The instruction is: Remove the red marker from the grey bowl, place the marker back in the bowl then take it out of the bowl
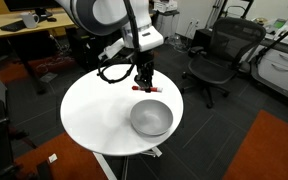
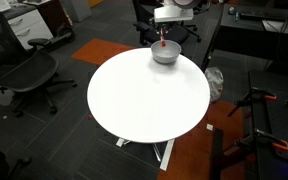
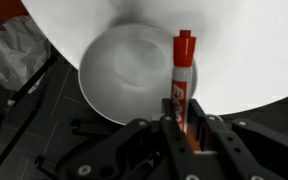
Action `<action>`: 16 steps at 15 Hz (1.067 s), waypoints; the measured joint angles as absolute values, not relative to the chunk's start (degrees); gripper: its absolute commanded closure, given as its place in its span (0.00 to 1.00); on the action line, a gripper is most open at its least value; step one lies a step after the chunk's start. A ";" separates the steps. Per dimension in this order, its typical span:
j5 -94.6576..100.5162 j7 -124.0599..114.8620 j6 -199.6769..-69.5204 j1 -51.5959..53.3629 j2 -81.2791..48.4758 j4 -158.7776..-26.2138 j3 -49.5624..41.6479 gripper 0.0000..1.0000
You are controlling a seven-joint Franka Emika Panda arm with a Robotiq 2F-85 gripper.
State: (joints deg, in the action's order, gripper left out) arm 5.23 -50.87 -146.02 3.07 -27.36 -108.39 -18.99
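Observation:
The red marker shows beyond the grey bowl's far rim (image 1: 152, 101), so it is too early to release. My gripper should lower the marker about 5 cm and move it about 5 cm across, toward the middle of the bowl, first.
My gripper (image 3: 184, 125) is shut on the red marker (image 3: 182, 75), which sticks out between the fingers with its cap end pointing away. The grey bowl (image 3: 119, 80) sits just left of the marker in the wrist view and looks empty. In an exterior view the gripper (image 1: 144, 78) hangs over the white round table (image 1: 89, 115), just behind the bowl (image 1: 151, 118), with the marker (image 1: 144, 88) held a little above the tabletop. In an exterior view the gripper (image 2: 164, 33) holds the marker (image 2: 164, 42) over the bowl (image 2: 165, 54) at the table's (image 2: 144, 100) far edge.
Black office chairs (image 1: 216, 55) (image 2: 29, 75) stand round the table. A wooden desk (image 1: 29, 25) is behind it. A white plastic bag (image 3: 12, 55) lies on the floor beside the table. Orange carpet (image 1: 274, 150) covers part of the floor.

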 measured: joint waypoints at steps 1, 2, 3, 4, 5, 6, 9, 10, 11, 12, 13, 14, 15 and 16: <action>5.28 -48.68 -145.02 2.06 -27.46 -108.11 -18.65 0.95; 5.28 -46.08 -143.85 1.04 -27.58 -107.69 -18.22 0.95; 5.27 -43.14 -142.56 -0.02 -27.70 -107.23 -17.65 0.95; 5.27 -40.10 -141.33 -1.13 -27.78 -106.75 -17.01 0.95; 5.27 -37.19 -140.28 -2.00 -27.87 -106.22 -16.56 0.95; 5.27 -34.45 -139.62 -2.76 -28.03 -105.69 -16.26 0.95; 5.06 -26.88 -138.93 -4.66 -29.06 -104.04 -15.41 0.95; 4.85 -24.37 -138.84 -5.27 -29.60 -103.50 -14.96 0.95; 4.67 -21.98 -138.72 -5.93 -30.24 -102.93 -14.36 0.95; 4.47 -19.76 -138.64 -6.54 -30.90 -102.41 -13.74 0.95; 4.25 -17.66 -138.51 -7.13 -31.66 -101.82 -13.11 0.95; 4.01 -15.75 -138.33 -7.68 -32.43 -101.18 -12.50 0.95; 3.70 -14.04 -138.20 -8.10 -33.22 -100.54 -12.02 0.95; 3.45 -12.55 -137.92 -8.50 -34.01 -99.82 -11.60 0.95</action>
